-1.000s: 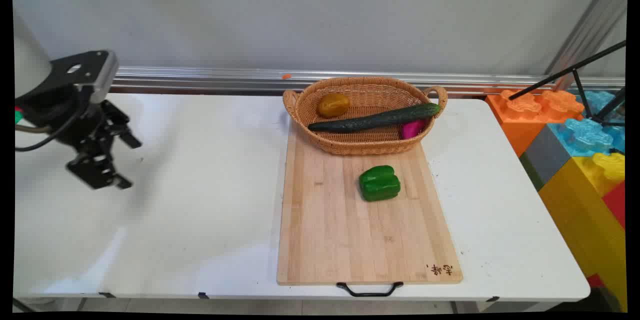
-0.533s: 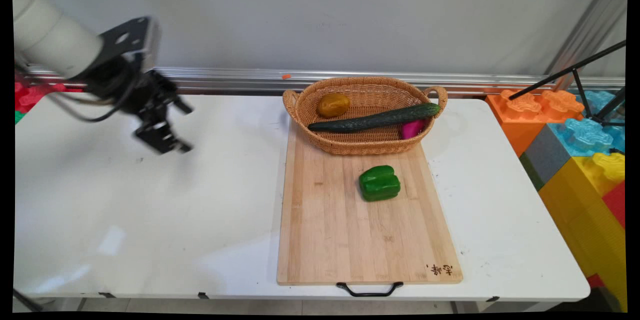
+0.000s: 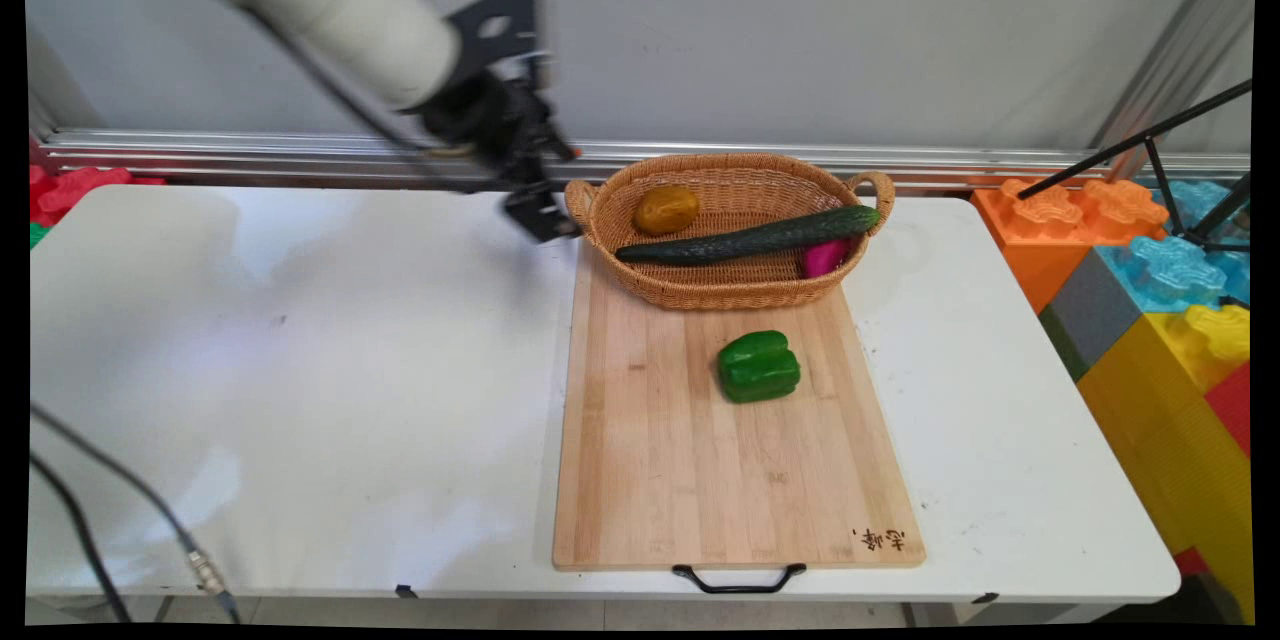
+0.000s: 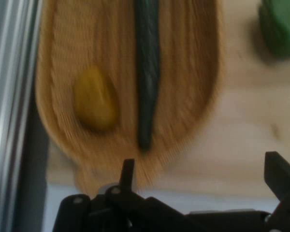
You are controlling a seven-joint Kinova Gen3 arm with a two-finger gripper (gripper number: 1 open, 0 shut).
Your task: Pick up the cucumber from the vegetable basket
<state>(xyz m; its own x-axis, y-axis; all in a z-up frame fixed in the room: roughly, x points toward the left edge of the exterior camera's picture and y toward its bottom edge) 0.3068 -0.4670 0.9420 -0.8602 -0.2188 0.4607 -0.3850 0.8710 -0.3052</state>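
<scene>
My gripper should next grab the dark green cucumber by its middle [image 3: 746, 242]. Then I will lift it out of the basket and onto the cutting board [image 3: 700, 470].
My black gripper [image 3: 553, 195] hangs open just above the left handle of a wicker basket [image 3: 700, 296], with nothing between its fingers. In the basket lie a yellow fruit [image 3: 667, 209], a long dark cucumber [image 3: 750, 238] and a magenta thing [image 3: 824, 258] partly under the cucumber. The basket stands on the far end of a wooden cutting board [image 3: 700, 470]. A green pepper [image 3: 759, 366] sits on the board in front of the basket. In the hand view the gripper [image 4: 202, 166] is spread wide, with the basket [image 4: 183, 96], yellow fruit [image 4: 95, 105], cucumber [image 4: 147, 72] and pepper [image 4: 282, 26] beyond it.
Large coloured toy blocks [image 3: 1150, 270] stand off the table's right edge, with black tripod legs [image 3: 1140, 142] above them. An aluminium rail [image 3: 300, 152] runs along the wall. Black cables [image 3: 120, 510] hang at the front left. Red blocks [image 3: 70, 190] lie at the far left.
The arm has swung from the table's left side to the right and upward, bringing the gripper to the basket's left handle. Basket, vegetables and board have not moved.
</scene>
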